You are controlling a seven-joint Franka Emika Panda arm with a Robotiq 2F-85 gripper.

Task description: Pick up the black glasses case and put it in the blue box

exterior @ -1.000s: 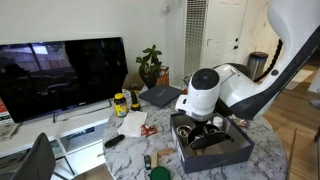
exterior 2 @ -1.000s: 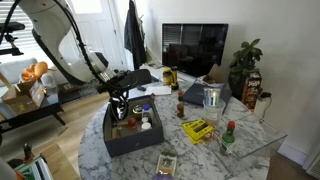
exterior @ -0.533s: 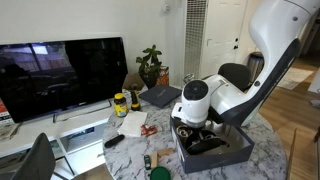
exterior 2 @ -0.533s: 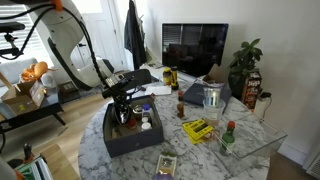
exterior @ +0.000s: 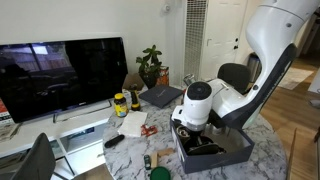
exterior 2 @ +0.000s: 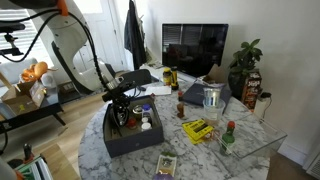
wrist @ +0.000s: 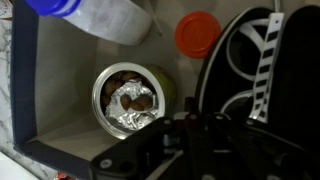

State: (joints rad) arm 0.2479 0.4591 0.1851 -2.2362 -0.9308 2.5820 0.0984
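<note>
My gripper releases the case next, since my gripper stands low between the blue box's sides, so the case would stay inside the box.
The blue box [exterior: 236, 156] stands on the marble table in both exterior views [exterior 2: 136, 149]; its dark blue wall shows in the wrist view [wrist: 24, 95]. My gripper [exterior: 190, 132] is lowered into the box, as the exterior views show [exterior 2: 121, 115]. In the wrist view the fingers [wrist: 200, 125] sit close together over a dark blurred oblong mass that reads as the black glasses case [wrist: 240, 150]. Its outline is hard to make out.
Inside the box lie a foil-lined tin [wrist: 128, 98], a red lid [wrist: 197, 33], a white bottle with a blue cap [wrist: 110, 15] and a black white-striped item [wrist: 255, 60]. On the table: a dark laptop-like slab [exterior: 160, 96], a remote [exterior: 114, 141], a yellow item [exterior 2: 198, 129]. A TV [exterior: 60, 75] stands behind.
The arm has bent further down and the gripper has sunk lower into the blue box. The things on the table have not moved.
</note>
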